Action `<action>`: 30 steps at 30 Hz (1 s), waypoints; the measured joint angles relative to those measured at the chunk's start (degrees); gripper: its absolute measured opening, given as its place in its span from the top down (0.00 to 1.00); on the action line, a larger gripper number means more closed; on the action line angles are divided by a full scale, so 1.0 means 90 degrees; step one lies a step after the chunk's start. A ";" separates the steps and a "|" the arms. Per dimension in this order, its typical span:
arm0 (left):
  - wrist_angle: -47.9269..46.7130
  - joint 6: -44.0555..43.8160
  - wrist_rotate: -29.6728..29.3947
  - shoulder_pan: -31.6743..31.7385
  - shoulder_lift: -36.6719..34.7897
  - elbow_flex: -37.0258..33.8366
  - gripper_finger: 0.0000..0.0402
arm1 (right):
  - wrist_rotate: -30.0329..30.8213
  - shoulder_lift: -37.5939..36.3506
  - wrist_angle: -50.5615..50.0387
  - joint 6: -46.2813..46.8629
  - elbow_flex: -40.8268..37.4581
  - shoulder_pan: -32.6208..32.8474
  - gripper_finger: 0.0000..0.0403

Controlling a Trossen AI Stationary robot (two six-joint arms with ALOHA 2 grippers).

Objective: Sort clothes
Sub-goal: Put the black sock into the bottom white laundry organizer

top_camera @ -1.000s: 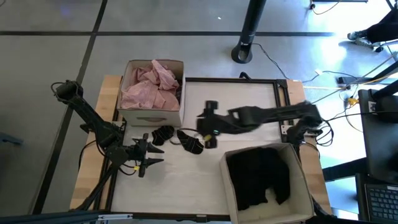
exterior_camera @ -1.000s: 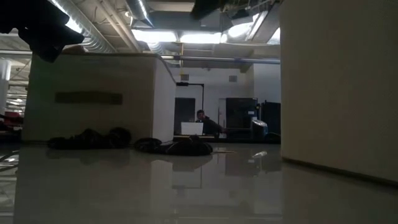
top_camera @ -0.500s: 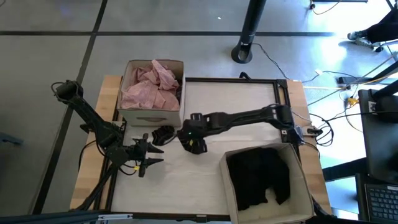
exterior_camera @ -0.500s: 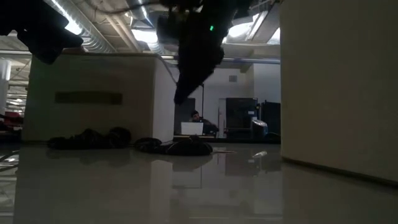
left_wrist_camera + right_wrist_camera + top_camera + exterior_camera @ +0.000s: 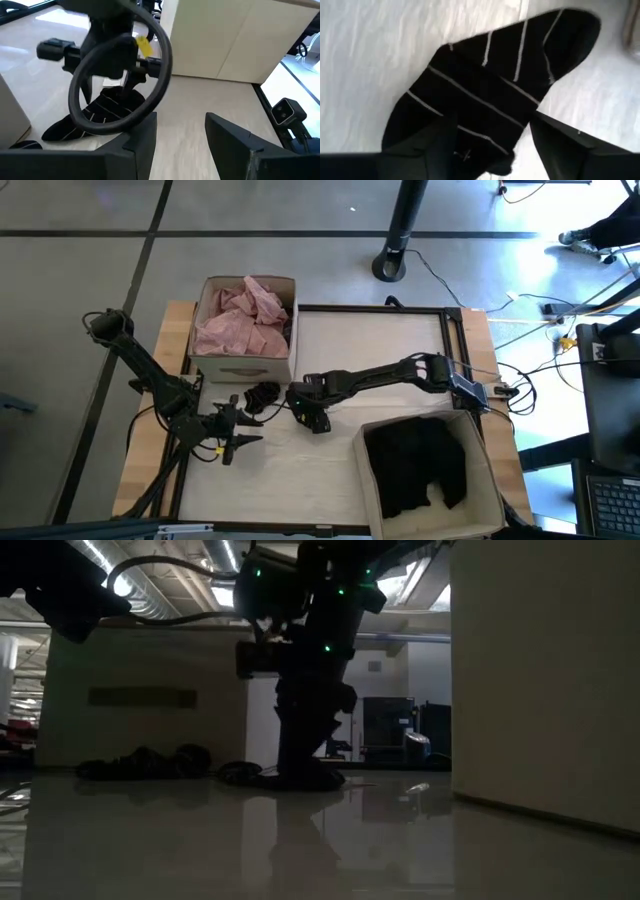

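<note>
My right gripper is ready to close on the sock and should do so now. Both fingers reach down to the striped cloth, one of them at the sock's edge.
A black sock with white stripes (image 5: pixel 495 75) lies flat on the white table, left of its middle; it also shows in the left wrist view (image 5: pixel 95 120). My right gripper (image 5: pixel 312 418) is open and low over it, pointing down, one finger on either side (image 5: pixel 490 122). A second black striped piece (image 5: pixel 262 393) lies just to its left. My left gripper (image 5: pixel 245 430) is open and empty near the table's left edge. My right gripper comes at the striped sock from above, its open fingers (image 5: pixel 435 145) standing across the sock's middle (image 5: pixel 470 115). The sock lies flat on the table. Whether the fingers touch the cloth, I cannot tell.
A cardboard box (image 5: pixel 240 365) with pale pink clothes (image 5: pixel 243 318) stands at the far left. A second box (image 5: pixel 365 470) with black clothes (image 5: pixel 420 465) stands at the near right. A black frame (image 5: pixel 370 308) edges the white table.
My right gripper has gone toward the table's left and near edges and come down over the striped sock. The sock has stayed where it was.
</note>
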 joint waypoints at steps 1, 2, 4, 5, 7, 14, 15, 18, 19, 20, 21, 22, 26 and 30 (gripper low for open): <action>0.0000 0.0001 0.0000 -0.0002 0.0000 0.0000 0.60 | 0.0003 0.0016 -0.0049 0.0000 -0.0001 0.0000 0.38; 0.0003 0.0002 -0.0002 -0.0002 0.0000 0.0000 0.60 | 0.0019 0.0021 -0.0078 -0.0001 -0.0002 0.0000 0.40; 0.0002 0.0002 -0.0002 0.0000 0.0000 0.0000 0.60 | 0.0039 0.0055 -0.0024 -0.0002 0.0007 0.0000 0.46; 0.0002 0.0002 -0.0002 0.0000 0.0000 0.0000 0.60 | 0.0034 0.0069 -0.0041 0.0000 0.0007 0.0000 0.51; 0.0001 0.0003 -0.0002 0.0000 0.0000 0.0000 0.60 | 0.0044 0.0074 -0.0058 -0.0003 0.0007 0.0003 0.60; -0.0124 -0.0017 -0.0017 0.0000 0.0000 0.0000 0.60 | 0.0291 0.0108 -0.0040 -0.0305 0.0007 0.0009 0.96; -0.0119 -0.0017 -0.0019 0.0000 0.0000 0.0000 0.60 | 0.0371 0.0108 -0.0043 -0.0358 0.0007 0.0015 0.97; -0.0122 -0.0017 -0.0022 0.0000 0.0000 0.0000 0.60 | 0.0394 0.0072 -0.0088 -0.0389 0.0004 0.0046 0.94; -0.0121 -0.0017 -0.0023 0.0003 0.0000 0.0000 0.60 | 0.0389 0.0038 -0.0132 -0.0391 0.0000 0.0062 0.93; -0.0119 -0.0017 -0.0025 0.0003 0.0000 0.0000 0.60 | 0.0391 -0.0027 -0.0148 -0.0391 -0.0005 0.0092 0.92; -0.0117 -0.0017 -0.0029 0.0005 0.0000 0.0000 0.60 | 0.0432 -0.0112 -0.0191 -0.0388 -0.0007 0.0130 0.92; -0.0116 -0.0017 -0.0037 0.0005 0.0000 0.0000 0.60 | 0.0509 -0.0226 -0.0207 -0.0400 -0.0007 0.0181 0.92; -0.0104 -0.0017 -0.0044 0.0008 0.0000 0.0000 0.60 | 0.0822 -0.0836 -0.0274 -0.0510 -0.0005 0.0456 0.98; -0.0118 -0.0018 -0.0044 0.0008 0.0000 0.0000 0.60 | 0.1153 -0.1544 -0.0372 -0.0517 -0.0005 0.0738 0.97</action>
